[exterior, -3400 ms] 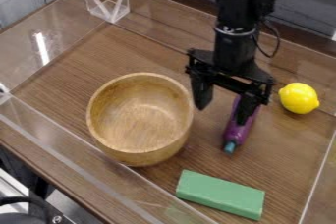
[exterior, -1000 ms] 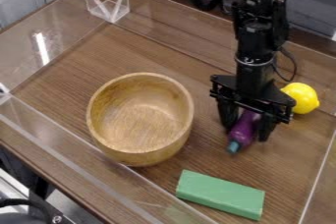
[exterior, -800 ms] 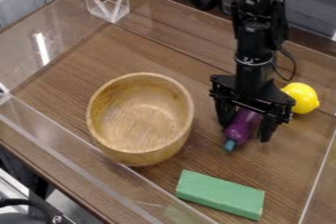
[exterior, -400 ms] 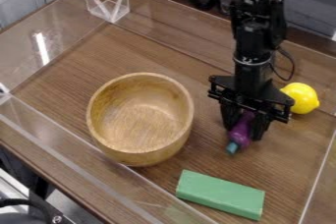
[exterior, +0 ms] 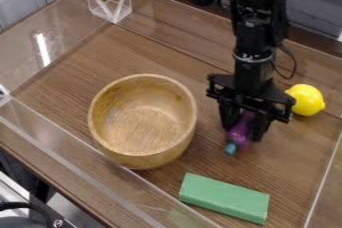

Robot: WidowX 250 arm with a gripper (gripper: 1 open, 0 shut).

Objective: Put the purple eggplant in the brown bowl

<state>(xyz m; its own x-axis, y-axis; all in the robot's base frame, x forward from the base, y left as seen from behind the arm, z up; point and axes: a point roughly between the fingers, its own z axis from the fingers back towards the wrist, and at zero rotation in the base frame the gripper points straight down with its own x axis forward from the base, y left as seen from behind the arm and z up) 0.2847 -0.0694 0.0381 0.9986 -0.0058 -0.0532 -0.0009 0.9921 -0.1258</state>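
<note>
The purple eggplant (exterior: 239,134) is beside the brown bowl (exterior: 142,118) and would fall onto the wood if I opened now, so my gripper must first move it about 14 cm across, over the bowl, and about 2 cm up.
The purple eggplant (exterior: 239,134) hangs tilted between the black fingers of my gripper (exterior: 246,124), its teal stem cap pointing down and just off the wood. The gripper points straight down and is shut on the eggplant's purple body. The brown bowl (exterior: 142,118) stands to the left of the gripper, a short gap away, with nothing inside it. Part of the eggplant's upper end is hidden by the fingers.
A yellow lemon (exterior: 305,99) lies just right of the gripper. A flat green block (exterior: 225,198) rests at the front, below the gripper. A clear plastic stand (exterior: 108,3) sits at the back left. Clear low walls edge the wooden table.
The fingers have closed onto the eggplant, and the gripper has lifted it slightly and shifted a little to the left.
</note>
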